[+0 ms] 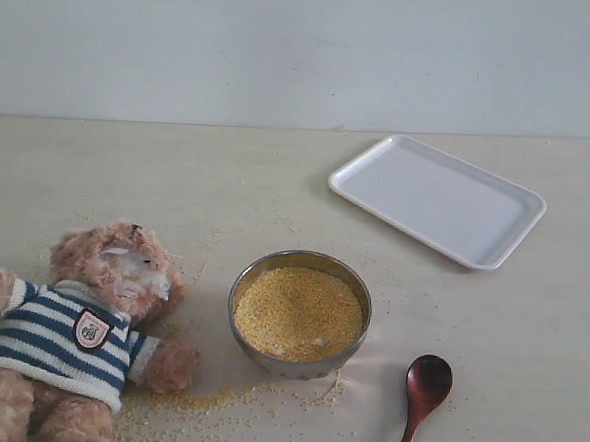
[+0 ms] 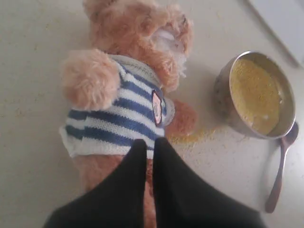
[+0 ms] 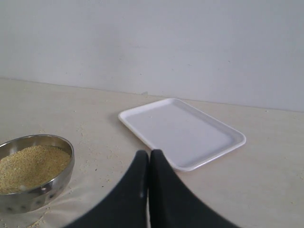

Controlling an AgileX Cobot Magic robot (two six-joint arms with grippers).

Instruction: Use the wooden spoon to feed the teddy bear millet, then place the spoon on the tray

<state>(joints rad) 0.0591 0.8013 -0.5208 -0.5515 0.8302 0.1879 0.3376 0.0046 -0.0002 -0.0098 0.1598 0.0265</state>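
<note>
My left gripper is to pick up the teddy bear by its striped shirt next. That leaves its muzzle free for the millet [image 1: 297,312].
The teddy bear [image 1: 77,338] [image 2: 128,80] lies on its back at the front left in its striped sweater. To its right, millet [image 1: 297,312] [image 2: 254,95] [image 3: 29,167] fills a round steel bowl [image 1: 266,360] [image 3: 57,183]. The wooden spoon [image 1: 425,389] [image 2: 280,171] lies flat on the table just right of the bowl. At the back right sits the white tray [image 1: 439,198] [image 3: 183,128], with nothing on it. My left gripper [image 2: 149,141] is shut and empty above the bear's lower body. My right gripper [image 3: 148,153] is shut and empty, apart from tray and bowl. Neither arm shows in the exterior view.
Loose millet grains [image 1: 204,396] [image 2: 194,137] are scattered on the beige table [image 1: 276,200] in front of the bowl and beside the bear's arm. A plain pale wall [image 1: 305,51] rises behind the table's back edge.
</note>
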